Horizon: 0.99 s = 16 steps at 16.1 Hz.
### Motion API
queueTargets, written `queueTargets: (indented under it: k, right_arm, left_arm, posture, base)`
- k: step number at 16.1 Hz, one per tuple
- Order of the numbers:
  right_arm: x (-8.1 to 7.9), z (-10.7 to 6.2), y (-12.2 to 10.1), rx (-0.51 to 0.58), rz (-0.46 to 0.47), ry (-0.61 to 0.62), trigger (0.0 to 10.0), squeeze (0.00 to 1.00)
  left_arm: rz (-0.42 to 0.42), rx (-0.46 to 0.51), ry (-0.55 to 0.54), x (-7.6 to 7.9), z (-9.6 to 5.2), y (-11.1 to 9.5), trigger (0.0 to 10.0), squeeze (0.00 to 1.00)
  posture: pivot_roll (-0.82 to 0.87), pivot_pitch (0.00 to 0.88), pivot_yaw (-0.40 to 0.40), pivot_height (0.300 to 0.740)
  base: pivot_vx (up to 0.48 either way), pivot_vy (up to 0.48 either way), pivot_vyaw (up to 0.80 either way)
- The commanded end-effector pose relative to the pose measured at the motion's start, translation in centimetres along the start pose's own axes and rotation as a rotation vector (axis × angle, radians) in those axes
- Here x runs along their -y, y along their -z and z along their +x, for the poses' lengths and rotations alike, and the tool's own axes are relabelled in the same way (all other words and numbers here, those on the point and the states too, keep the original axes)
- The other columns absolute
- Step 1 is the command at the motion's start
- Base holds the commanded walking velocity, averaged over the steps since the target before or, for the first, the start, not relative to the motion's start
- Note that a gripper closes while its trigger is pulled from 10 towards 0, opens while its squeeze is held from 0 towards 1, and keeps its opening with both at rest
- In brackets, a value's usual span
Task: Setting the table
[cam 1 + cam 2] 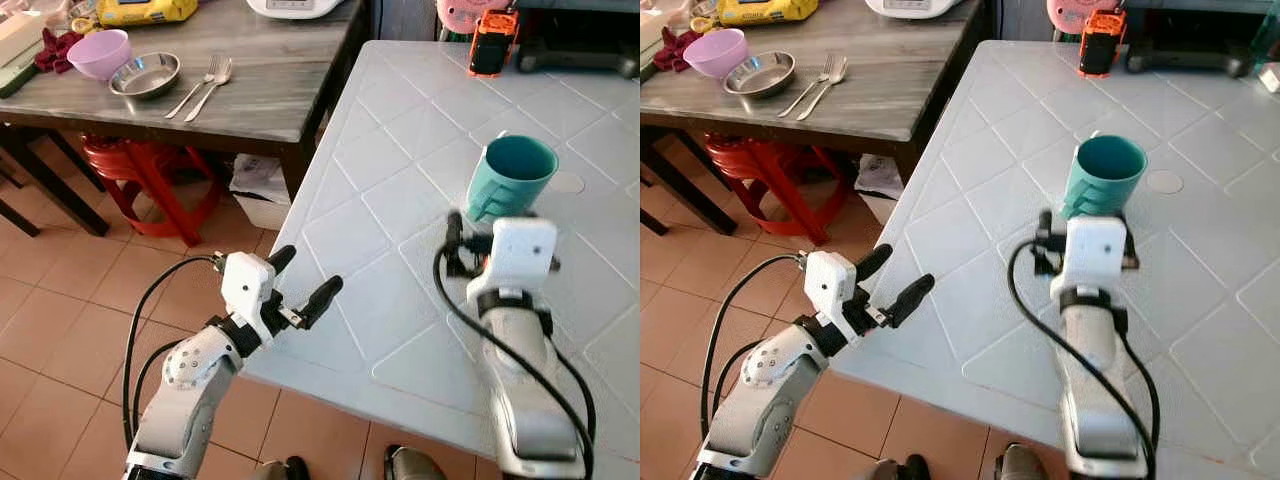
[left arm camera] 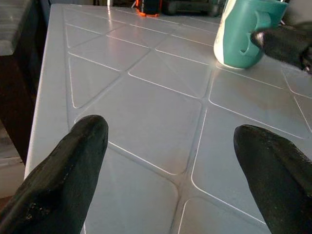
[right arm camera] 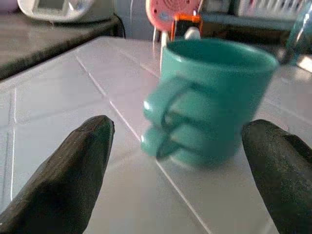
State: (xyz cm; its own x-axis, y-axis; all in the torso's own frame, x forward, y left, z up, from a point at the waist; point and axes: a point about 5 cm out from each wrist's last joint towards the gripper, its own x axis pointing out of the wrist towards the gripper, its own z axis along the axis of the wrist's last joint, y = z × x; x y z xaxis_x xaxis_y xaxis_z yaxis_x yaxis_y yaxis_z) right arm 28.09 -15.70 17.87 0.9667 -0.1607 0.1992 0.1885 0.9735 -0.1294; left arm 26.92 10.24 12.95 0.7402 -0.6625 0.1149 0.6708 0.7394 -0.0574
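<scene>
The teal mug's round body (image 1: 527, 182) is wider than my open fingers, so my right gripper needs to grab the mug by the narrow handle next.
A teal mug (image 1: 512, 172) stands upright on the white plastic table (image 1: 380, 200), its handle turned towards me. My right gripper (image 3: 179, 126) is open just short of the mug, a finger to either side of the handle and touching nothing; in the eye views its white wrist block (image 1: 522, 252) hides most of the fingers. My left gripper (image 1: 306, 277) is open and holds nothing, hovering at the table's near left edge. The left wrist view looks across the tabletop to the mug (image 2: 246, 34).
A dark wooden table (image 1: 270, 90) at the back left carries a purple bowl (image 1: 99, 52), a metal bowl (image 1: 146, 75), and a fork and spoon (image 1: 203, 86). Red stools (image 1: 135, 165) stand beneath it. An orange-and-black device (image 1: 492, 42) sits at the white table's far end.
</scene>
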Motion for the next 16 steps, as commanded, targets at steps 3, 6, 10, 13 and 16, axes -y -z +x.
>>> queueTargets:
  k: [3, 6, 10, 13, 16]
  right_arm:
    - [-0.2, 1.0, 0.2, 0.004, -0.006, 0.009, 10.0, 0.0]
    - [-0.5, 1.9, 0.0, 0.012, 0.011, 0.019, 10.0, 0.0]
    - [0.0, 2.3, -0.1, 0.025, 0.009, 0.077, 2.8, 0.0]
    - [0.5, 2.0, 0.3, 0.015, 0.003, 0.095, 0.0, 0.0]
    - [1.2, 1.8, 0.3, 0.018, -0.01, 0.13, 0.0, 0.0]
  left_arm:
    - [0.01, -0.002, 0.002, 0.1, -0.2, -0.1, 10.0, 0.0]
    - [0.01, -0.004, 0.0, 0.1, -0.3, -0.1, 10.0, 0.0]
    - [0.007, -0.007, 0.004, 0.2, -0.4, -0.1, 10.0, 0.0]
    - [0.007, -0.009, 0.006, 0.2, -0.4, -0.1, 10.0, 0.0]
    - [0.006, -0.009, 0.007, 0.2, -0.4, -0.1, 10.0, 0.0]
  posture:
    - [-0.14, 0.209, 0.133, 0.74]
    - [-0.13, 0.215, 0.133, 0.74]
    - [-0.13, 0.219, 0.133, 0.74]
    - [-0.13, 0.22, 0.135, 0.74]
    - [-0.13, 0.219, 0.136, 0.74]
  base:
    - [0.0, 0.0, 0.0]
    - [0.0, 0.0, 0.0]
    - [0.0, 0.0, 0.0]
    - [0.0, 0.0, 0.0]
    - [0.0, 0.0, 0.0]
